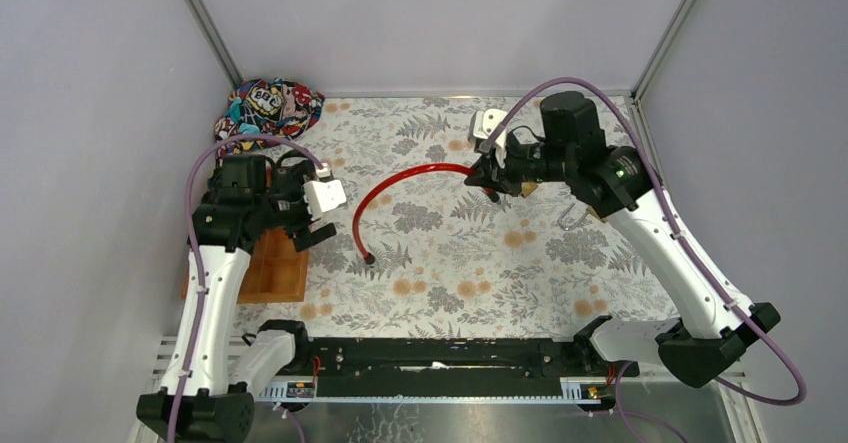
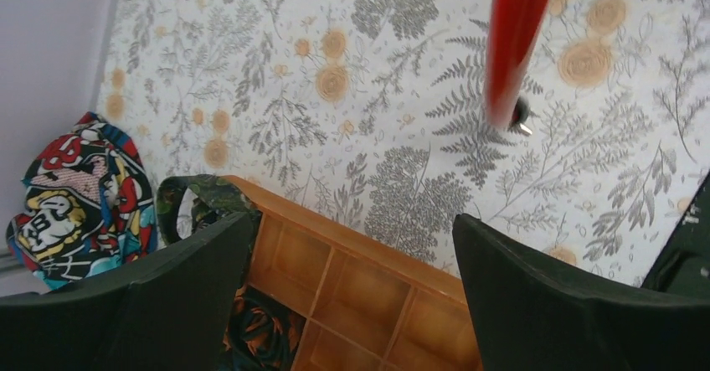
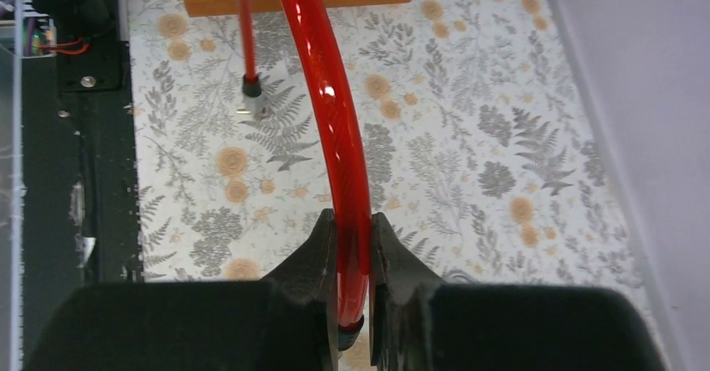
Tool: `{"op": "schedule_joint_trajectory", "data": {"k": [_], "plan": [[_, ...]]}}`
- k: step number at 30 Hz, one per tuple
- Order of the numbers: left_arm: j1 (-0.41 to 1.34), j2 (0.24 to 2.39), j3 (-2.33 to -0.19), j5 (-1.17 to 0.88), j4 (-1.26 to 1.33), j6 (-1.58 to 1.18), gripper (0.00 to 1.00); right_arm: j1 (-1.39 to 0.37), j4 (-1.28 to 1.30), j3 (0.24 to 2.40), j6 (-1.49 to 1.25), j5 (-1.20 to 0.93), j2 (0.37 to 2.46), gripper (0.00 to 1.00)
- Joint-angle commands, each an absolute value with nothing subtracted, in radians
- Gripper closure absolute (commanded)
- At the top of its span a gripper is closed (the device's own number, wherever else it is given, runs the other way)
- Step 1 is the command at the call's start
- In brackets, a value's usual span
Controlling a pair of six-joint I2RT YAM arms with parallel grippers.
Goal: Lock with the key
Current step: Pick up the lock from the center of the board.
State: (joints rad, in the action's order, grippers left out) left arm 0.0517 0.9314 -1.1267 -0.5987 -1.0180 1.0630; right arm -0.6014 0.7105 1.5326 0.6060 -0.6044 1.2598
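Next, my left gripper grabs the red cable lock just behind its loose end [image 1: 361, 245] [image 2: 504, 92], which leaves its metal tip free to lock.
A red cable lock [image 1: 400, 178] hangs in an arc above the floral tablecloth. Its free end with a metal tip [image 1: 368, 258] is near the wooden tray. My right gripper [image 1: 490, 176] is shut on the cable's other end, and the right wrist view shows the cable [image 3: 335, 120] pinched between the fingers [image 3: 314, 262]. My left gripper [image 1: 318, 218] is open and empty above the tray's right edge. In the left wrist view the cable's tip [image 2: 517, 120] lies ahead of the open gripper [image 2: 352, 304]. A small metal piece [image 1: 572, 218] lies beside the right arm. I cannot make out a key.
A wooden compartment tray [image 1: 275, 268] sits at the left with dark patterned cloth [image 2: 251, 337] in one cell. A colourful cloth bag [image 1: 268, 108] lies in the back left corner. Grey walls close in on three sides.
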Motion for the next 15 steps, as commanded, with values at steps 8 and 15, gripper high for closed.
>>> {"op": "schedule_joint_trajectory", "data": {"k": [8,15], "plan": [[-0.031,0.791,-0.896,-1.002,-1.203,1.494,0.02,-0.557,0.578,1.678,0.681,-0.668,1.259,1.00],[-0.031,0.708,-0.735,-1.145,-1.136,1.526,0.02,-0.544,0.598,1.753,0.702,-0.748,1.290,1.00]]}}
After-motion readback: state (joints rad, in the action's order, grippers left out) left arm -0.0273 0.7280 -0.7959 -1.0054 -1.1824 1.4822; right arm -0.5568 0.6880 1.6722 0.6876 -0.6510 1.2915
